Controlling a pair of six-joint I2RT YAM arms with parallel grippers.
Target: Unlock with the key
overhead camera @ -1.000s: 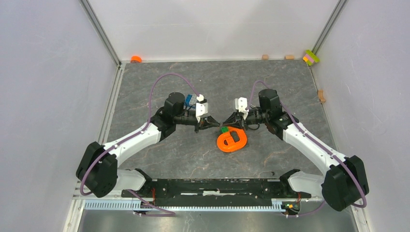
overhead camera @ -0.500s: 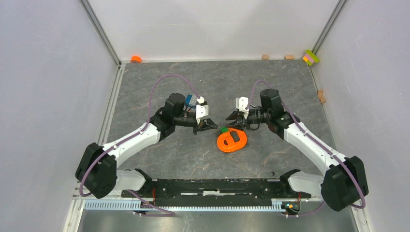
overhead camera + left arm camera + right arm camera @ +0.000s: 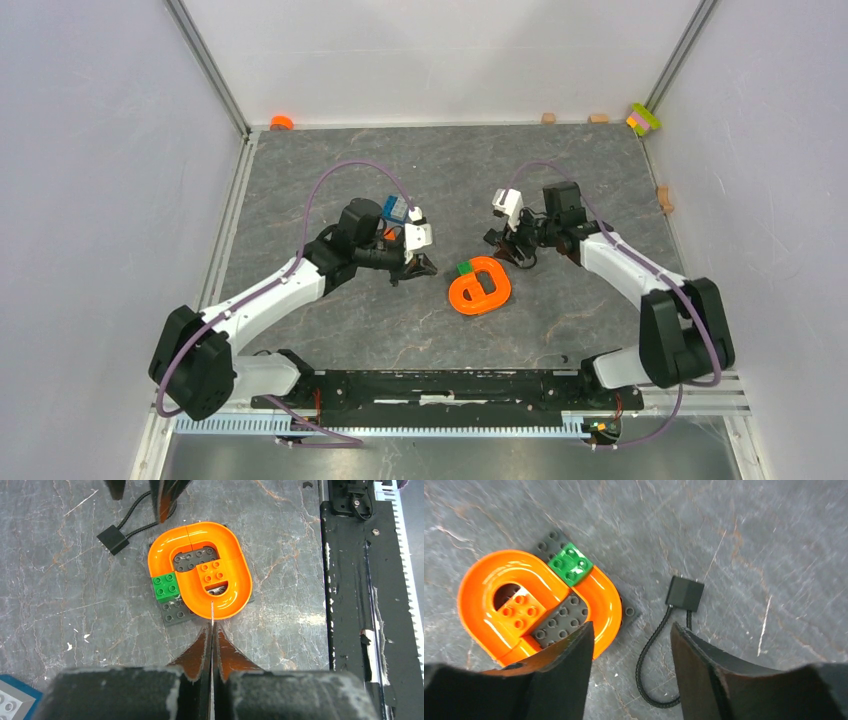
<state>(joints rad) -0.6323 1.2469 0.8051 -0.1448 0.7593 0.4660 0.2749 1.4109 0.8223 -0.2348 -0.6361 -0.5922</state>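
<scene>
My right gripper reaches the small black lock (image 3: 685,593) and grabs its sides next, leaving the lock's end opposite the cable for unlocking with the key.
The key (image 3: 212,614) shows only as a thin silvery blade sticking out of my left gripper (image 3: 212,626), which is shut on it; its head is hidden between the fingers. The blade points at an orange ring-shaped piece (image 3: 235,565) on a grey studded plate (image 3: 172,614), with a green brick (image 3: 166,586) and an orange brick (image 3: 214,571). My right gripper (image 3: 631,626) hangs open over a looped black cable (image 3: 649,665) that ends in a small black lock (image 3: 684,593). In the top view, the left gripper (image 3: 428,264) and right gripper (image 3: 505,248) flank the ring (image 3: 480,287).
A blue brick (image 3: 395,208) lies beside the left wrist. Small wooden blocks (image 3: 548,118) and a coloured block (image 3: 643,119) sit along the back wall, an orange cap (image 3: 281,122) in the back left corner. A black rail (image 3: 440,385) runs along the near edge.
A second ago both grippers met tip to tip above the ring. The right gripper has opened, drawn back and tipped down over the cable; the left has pulled slightly left, still shut.
</scene>
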